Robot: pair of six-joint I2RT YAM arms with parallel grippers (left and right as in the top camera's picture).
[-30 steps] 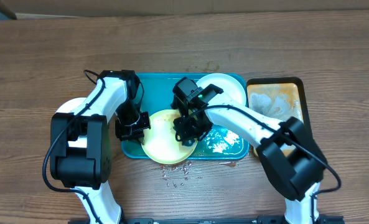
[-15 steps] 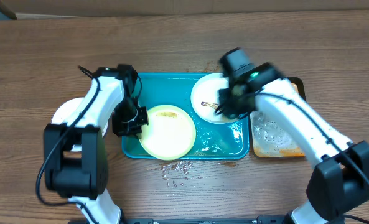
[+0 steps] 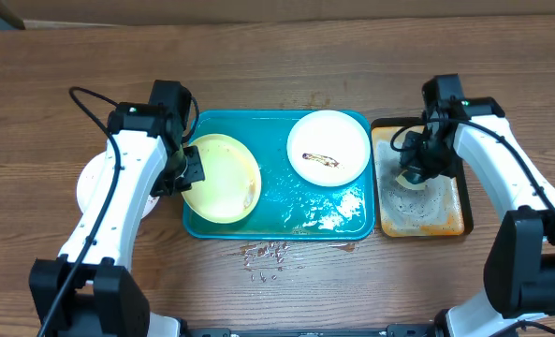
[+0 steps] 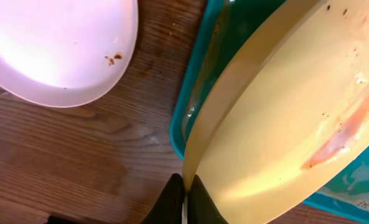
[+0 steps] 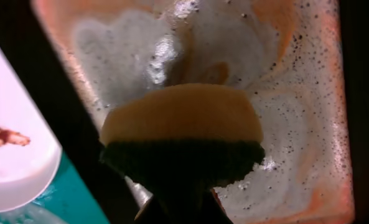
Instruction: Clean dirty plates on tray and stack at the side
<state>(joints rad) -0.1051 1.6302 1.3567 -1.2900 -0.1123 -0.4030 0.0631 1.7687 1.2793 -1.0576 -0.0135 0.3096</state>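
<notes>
The sponge point(image 5: 184, 134) stays in my right gripper for now, above the small tray's foamy bottom. It would fall onto the small tray's bottom if I opened now.
My left gripper point(image 3: 185, 168) is shut on the rim of the pale yellow-green plate point(image 3: 223, 178) and holds it tilted over the left end of the teal tray point(image 3: 286, 220); in the left wrist view point(image 4: 184, 193) the fingers pinch that plate's point(image 4: 284, 118) edge. A white plate point(image 3: 328, 147) with a brown smear lies in the tray's far right part. Another white plate point(image 3: 104, 183) lies on the table left of the tray, partly under my left arm. My right gripper point(image 3: 415, 168) is shut on a yellow-and-green sponge point(image 5: 184, 134) over the small tray.
The small black-rimmed tray point(image 3: 450, 211) with orange stains and foam stands right of the teal tray. Soapy foam point(image 3: 338, 215) lies in the teal tray's near right part. Drops of water point(image 3: 268, 253) lie on the wood in front of it.
My right arm has swung right with the sponge, from the yellow-green plate to over the small tray. My left gripper has lifted and tilted the yellow-green plate toward the left.
</notes>
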